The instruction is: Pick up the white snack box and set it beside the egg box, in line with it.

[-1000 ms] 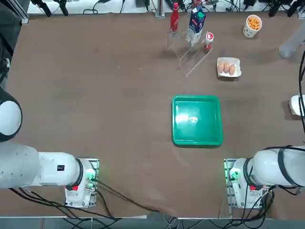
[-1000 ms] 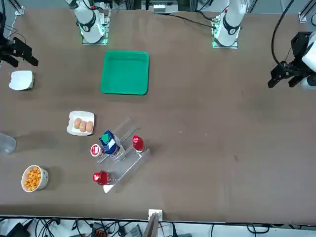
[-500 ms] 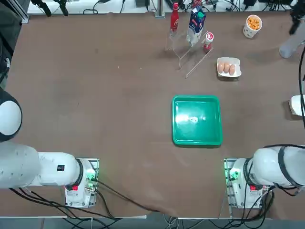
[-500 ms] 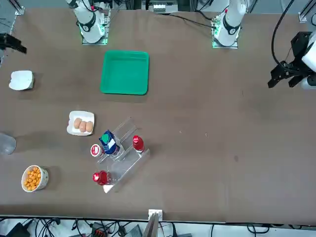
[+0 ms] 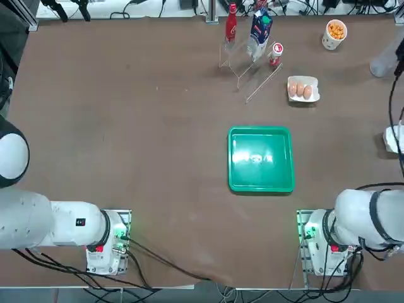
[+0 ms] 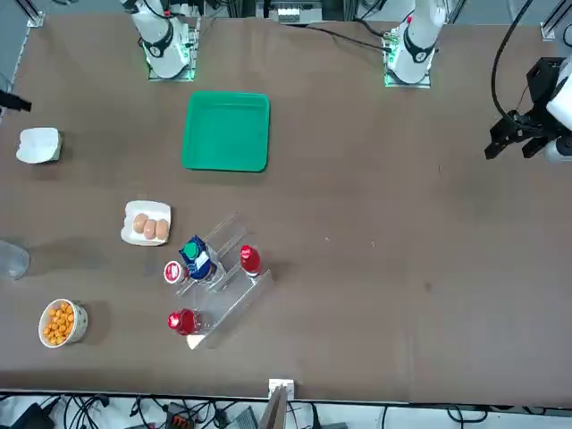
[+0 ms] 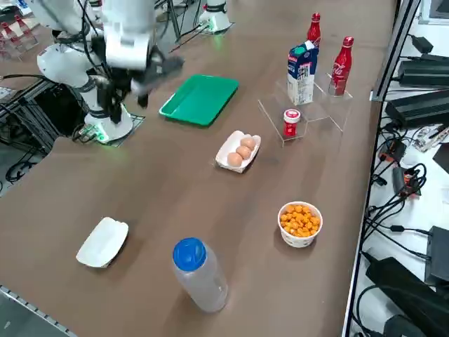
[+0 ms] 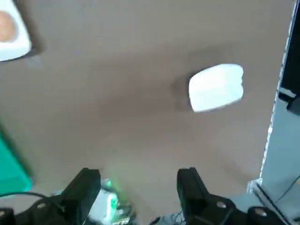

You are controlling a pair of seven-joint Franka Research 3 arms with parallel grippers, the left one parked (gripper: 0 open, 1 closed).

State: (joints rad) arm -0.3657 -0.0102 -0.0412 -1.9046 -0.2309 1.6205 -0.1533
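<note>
My right gripper grabs the white snack box by its smooth, straight short edge (image 6: 37,160) next, to set it in line with the egg box (image 6: 146,222).
The white snack box (image 5: 396,139) lies flat near the table's right edge, also seen in the front view (image 6: 38,145) and the side view (image 7: 102,242). The egg box (image 5: 303,89), a small white tray of brown eggs (image 7: 238,151), sits further in, beside the acrylic rack. My right gripper (image 8: 138,187) is open, with nothing between its fingers. It hangs well above the table (image 7: 156,78). In the wrist view the snack box (image 8: 216,87) lies on the table beyond the fingertips, apart from them. A corner of the egg box (image 8: 11,35) also shows there.
A green tray (image 5: 261,158) lies mid-table in front of the right arm's base. A clear bottle with a blue cap (image 7: 198,274) stands near the snack box. A cup of orange snacks (image 7: 299,223) stands beyond it. The acrylic rack (image 7: 309,91) holds red bottles and a carton.
My right gripper has drifted outward toward the table's right edge, nearly leaving the front view. It stays open. The snack box and egg box have not moved.
</note>
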